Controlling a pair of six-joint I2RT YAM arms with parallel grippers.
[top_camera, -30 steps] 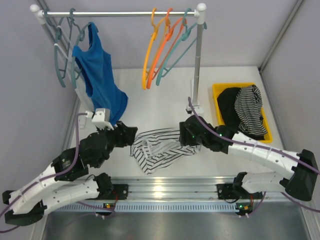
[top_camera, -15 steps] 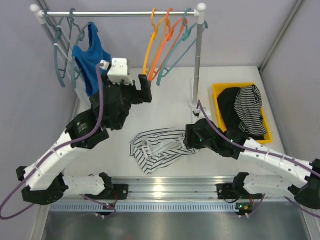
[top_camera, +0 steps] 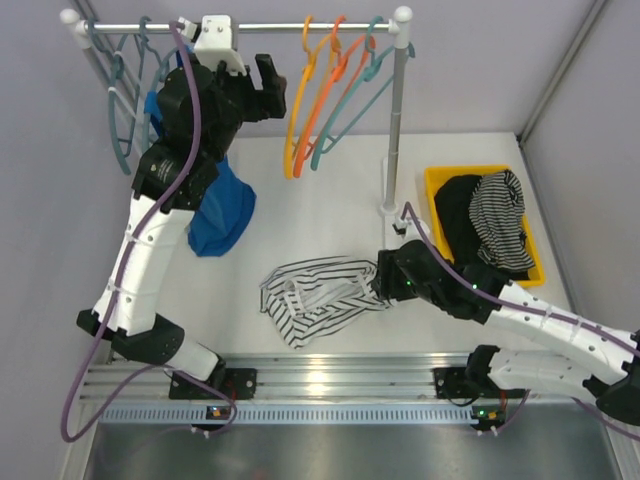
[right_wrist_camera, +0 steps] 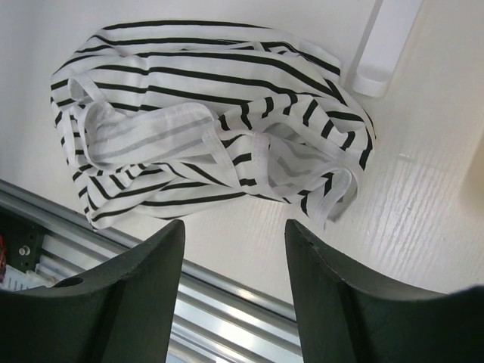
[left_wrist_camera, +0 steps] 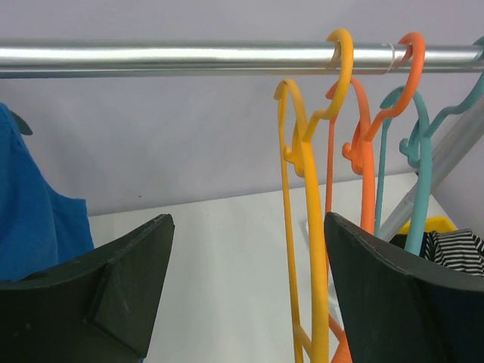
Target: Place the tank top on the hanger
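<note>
The far arm of the amber hanger should stay free to go into the tank top, so my left gripper needs to grab the hanger by its near arm below the hook (top_camera: pixel 299 99) (left_wrist_camera: pixel 313 203) next.
The tank top (top_camera: pixel 318 293), white with bold black stripes, lies crumpled on the table; the right wrist view shows it from close up (right_wrist_camera: pixel 189 136). The amber hanger (top_camera: pixel 296 110) hangs on the rail among other hangers. My left gripper (top_camera: pixel 267 88) is raised to rail height just left of it and stands open. In the left wrist view the hanger (left_wrist_camera: pixel 311 227) runs down just inside the right finger of this gripper (left_wrist_camera: pixel 248 227), untouched. My right gripper (top_camera: pixel 384 286) hovers open and empty at the tank top's right edge, its fingertips (right_wrist_camera: pixel 234 227) over bare table.
A redder orange hanger (top_camera: pixel 330 90) and a teal hanger (top_camera: pixel 352 110) hang right of the amber one. A blue top (top_camera: pixel 218 210) hangs at the rail's left (top_camera: pixel 250 27). The rack post (top_camera: pixel 396 120) stands mid-table. A yellow bin (top_camera: pixel 436 180) of dark garments sits at right.
My left arm has swung up from the table beside the tank top to the rail by the hangers, its jaws opening wider. The right gripper shifted slightly right and nearer.
</note>
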